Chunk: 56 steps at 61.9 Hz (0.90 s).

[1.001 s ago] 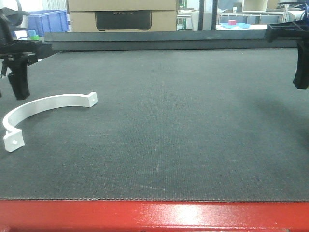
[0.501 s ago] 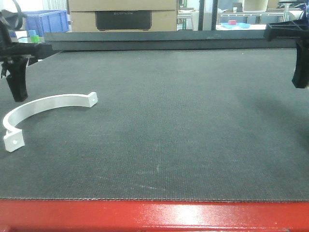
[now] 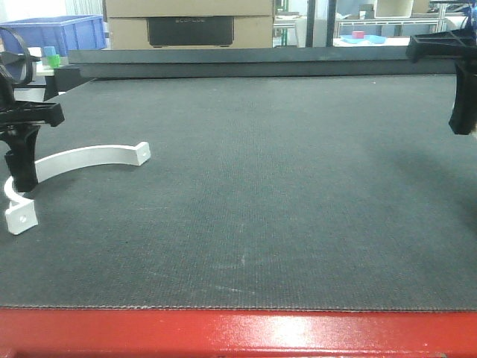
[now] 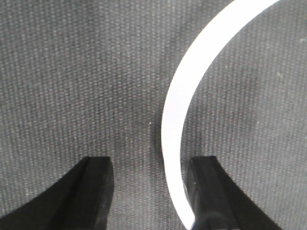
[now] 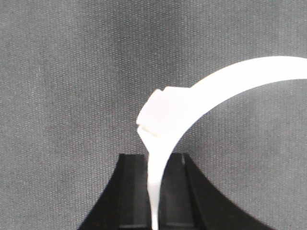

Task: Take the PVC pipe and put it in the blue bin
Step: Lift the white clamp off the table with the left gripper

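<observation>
I should next grab the white PVC pipe by its curved section with my left gripper. I will then place the pipe in the blue bin.
A white curved PVC pipe piece lies on the dark mat at the left. My left gripper is down over its left part. In the left wrist view it is open, with the white arc running between the jaws, close to the right finger. My right gripper hangs at the far right edge of the front view. The right wrist view shows it shut on a second white curved piece. The blue bin stands beyond the mat at the back left.
A cardboard box stands behind the mat's raised back rail. Small green and blue items sit at the back left. The table's red front edge runs along the bottom.
My left gripper has dropped and come forward onto the left part of the white arc. The right gripper has hardly moved.
</observation>
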Each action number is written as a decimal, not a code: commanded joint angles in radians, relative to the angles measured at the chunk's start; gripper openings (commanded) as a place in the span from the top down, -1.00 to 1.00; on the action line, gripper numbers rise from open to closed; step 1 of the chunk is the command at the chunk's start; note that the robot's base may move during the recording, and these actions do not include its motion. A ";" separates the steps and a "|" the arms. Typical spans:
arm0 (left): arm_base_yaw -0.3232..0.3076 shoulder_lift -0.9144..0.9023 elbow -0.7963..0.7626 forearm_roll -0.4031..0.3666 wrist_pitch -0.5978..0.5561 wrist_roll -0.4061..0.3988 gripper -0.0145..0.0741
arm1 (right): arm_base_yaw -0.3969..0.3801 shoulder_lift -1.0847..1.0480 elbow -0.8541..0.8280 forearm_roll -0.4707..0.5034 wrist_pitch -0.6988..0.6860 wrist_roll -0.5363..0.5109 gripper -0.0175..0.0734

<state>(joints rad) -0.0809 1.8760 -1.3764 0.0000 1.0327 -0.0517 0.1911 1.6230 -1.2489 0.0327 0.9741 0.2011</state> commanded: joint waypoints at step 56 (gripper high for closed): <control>-0.001 -0.004 0.000 0.005 -0.003 -0.005 0.05 | 0.002 -0.006 -0.005 -0.008 -0.001 -0.008 0.95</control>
<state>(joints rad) -0.0809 1.8760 -1.3757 0.0000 1.0165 -0.0517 0.1911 1.6230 -1.2489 0.0327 0.9741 0.2011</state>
